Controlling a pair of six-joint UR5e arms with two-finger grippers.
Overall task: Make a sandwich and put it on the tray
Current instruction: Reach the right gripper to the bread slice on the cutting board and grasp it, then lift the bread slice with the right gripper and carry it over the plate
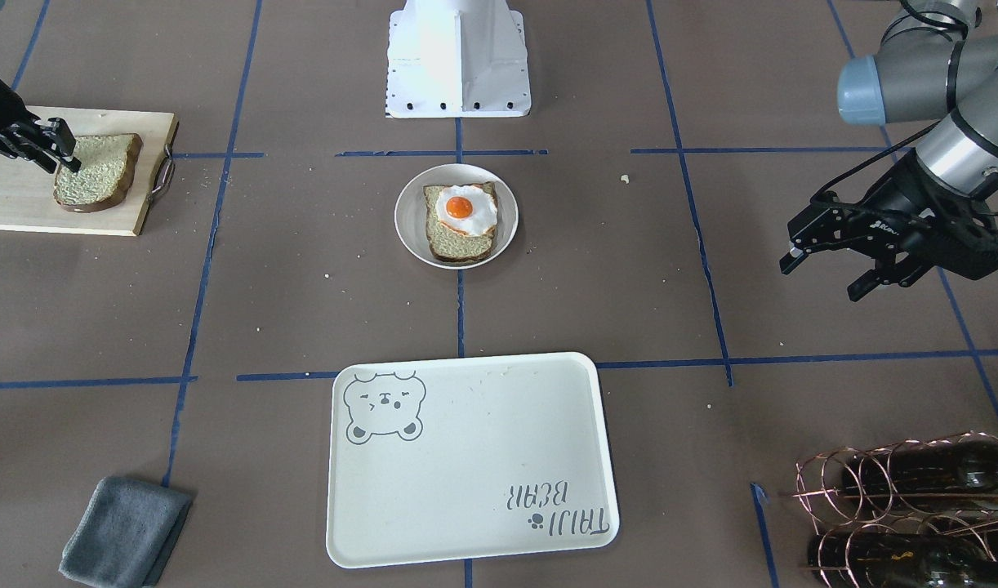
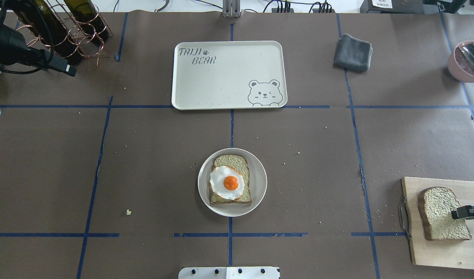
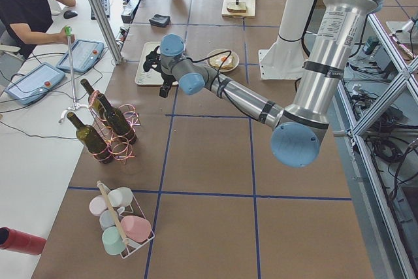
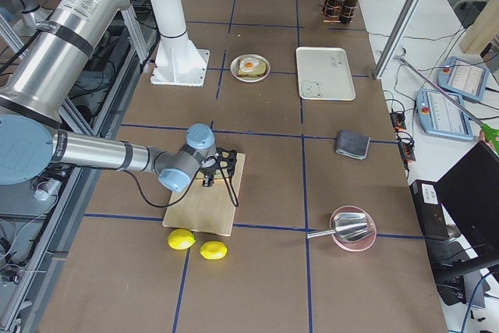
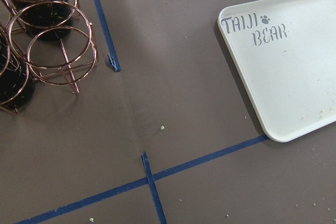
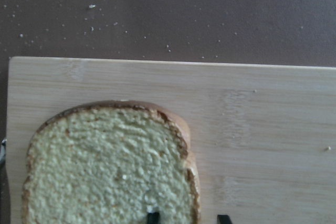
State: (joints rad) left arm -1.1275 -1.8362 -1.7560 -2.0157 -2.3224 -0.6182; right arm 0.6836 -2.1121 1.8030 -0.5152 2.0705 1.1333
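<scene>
My right gripper picks up the second bread slice by its crust edge [image 1: 61, 175] next, to top the egg sandwich [image 1: 461, 221].
One bread slice [image 1: 458, 245] lies on a round white plate [image 1: 409, 220] at the table's middle, with the fried egg [image 1: 465, 208] on top of it; the egg also shows in the overhead view [image 2: 227, 182]. A second bread slice [image 1: 99, 171] lies flat on the wooden cutting board [image 1: 17, 196]. My right gripper [image 1: 68, 155] is low over this slice [image 6: 105, 166], open, with its jaws either side of the slice's crust edge. My left gripper [image 1: 822, 279] hangs open and empty above the table, away from the food. The bear tray [image 1: 466, 457] is bare.
A folded grey cloth [image 1: 123, 531] lies beside the tray. A copper rack of wine bottles [image 1: 907, 506] stands near my left gripper. A pink bowl [image 2: 466, 60] sits at the far right. Two lemons [image 4: 181, 239] lie by the board. The robot base [image 1: 456, 57] is behind the plate.
</scene>
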